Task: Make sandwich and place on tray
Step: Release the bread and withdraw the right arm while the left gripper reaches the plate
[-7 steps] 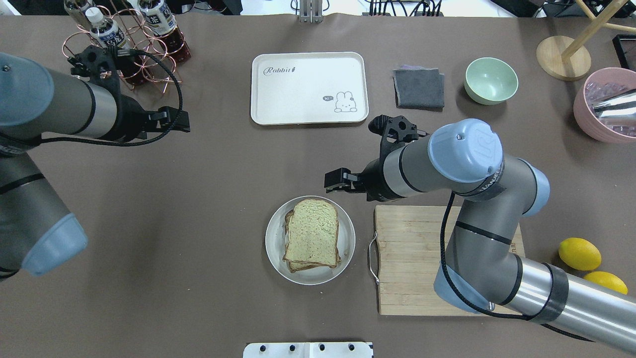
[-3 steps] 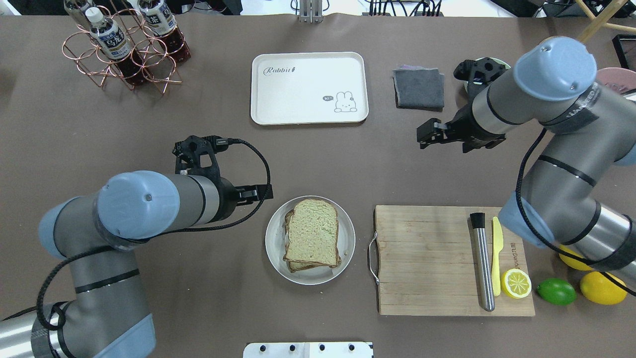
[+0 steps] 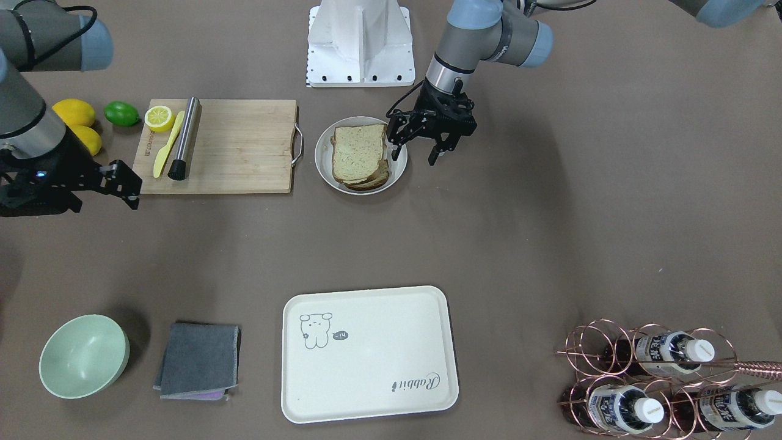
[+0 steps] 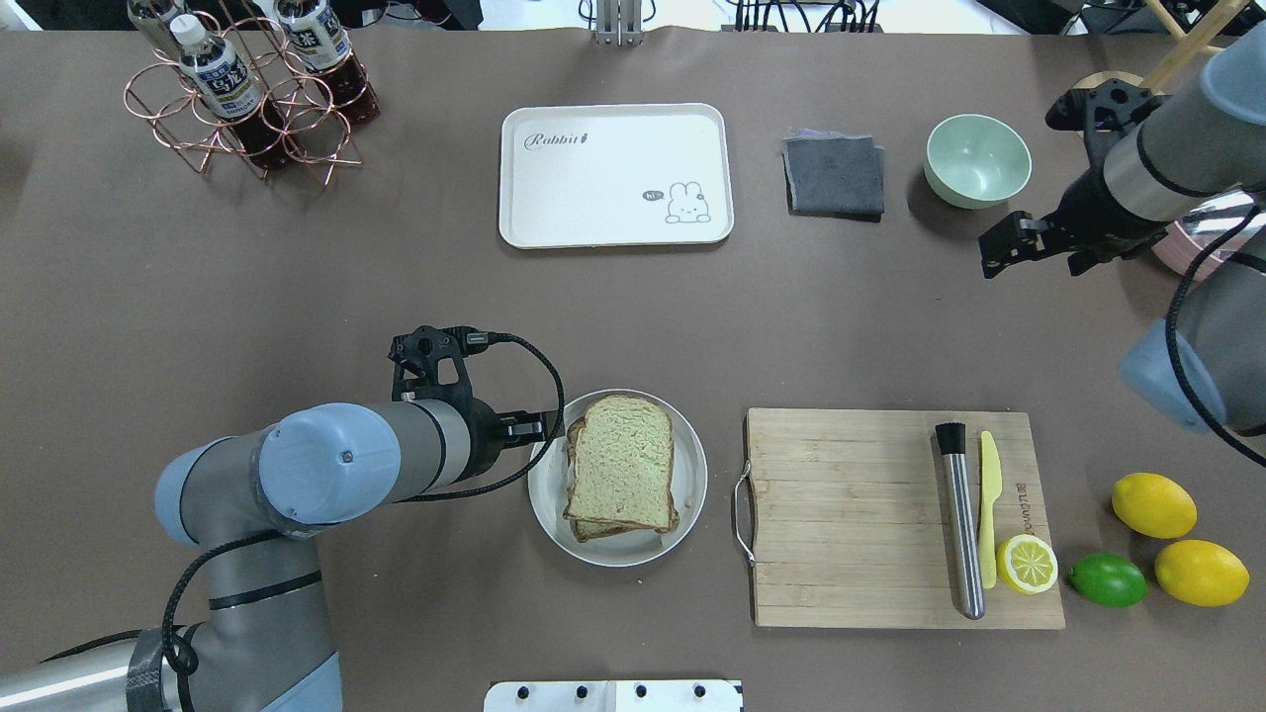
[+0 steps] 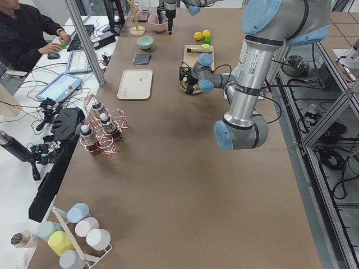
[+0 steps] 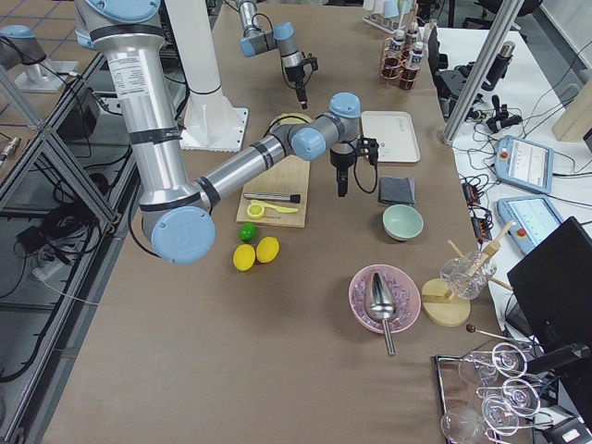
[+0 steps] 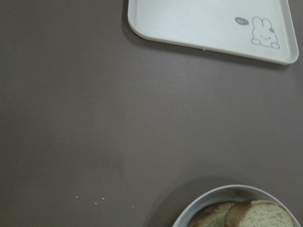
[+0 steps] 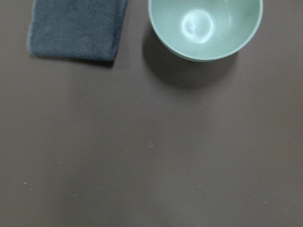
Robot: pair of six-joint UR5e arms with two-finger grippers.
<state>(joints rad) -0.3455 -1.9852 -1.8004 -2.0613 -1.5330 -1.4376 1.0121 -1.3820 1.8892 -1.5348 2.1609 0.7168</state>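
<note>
My left gripper is going to grab the plate by its bare rim next, so the plate stays level. The stacked sandwich (image 3: 359, 153) sits loose on the plate.
The sandwich (image 4: 621, 477) lies on a round pale grey plate (image 4: 603, 549): two bread slices stacked, whatever is between them hidden. It also shows in the front view (image 3: 359, 154). My left gripper (image 4: 542, 428) is open and empty at the plate's left rim. In the front view (image 3: 416, 150) one fingertip (image 3: 396, 146) hangs over the rim beside the bread and the other stands outside the plate. The cream tray (image 4: 615, 175) is bare at the table's far middle, and the left wrist view (image 7: 208, 23) shows it too. My right gripper (image 4: 997, 252) is open and empty, far right, near the green bowl.
A wooden cutting board (image 4: 851, 514) right of the plate carries a steel muddler (image 4: 959, 524), a yellow knife and a half lemon. Lemons and a lime (image 4: 1108, 579) lie beyond it. A green bowl (image 4: 977, 158), a grey cloth (image 4: 834, 175) and a bottle rack (image 4: 247, 89) stand at the back.
My left arm has swung in from the far left to the plate's left rim. My right arm has drawn back from beside the plate to the far right, uncovering the board.
</note>
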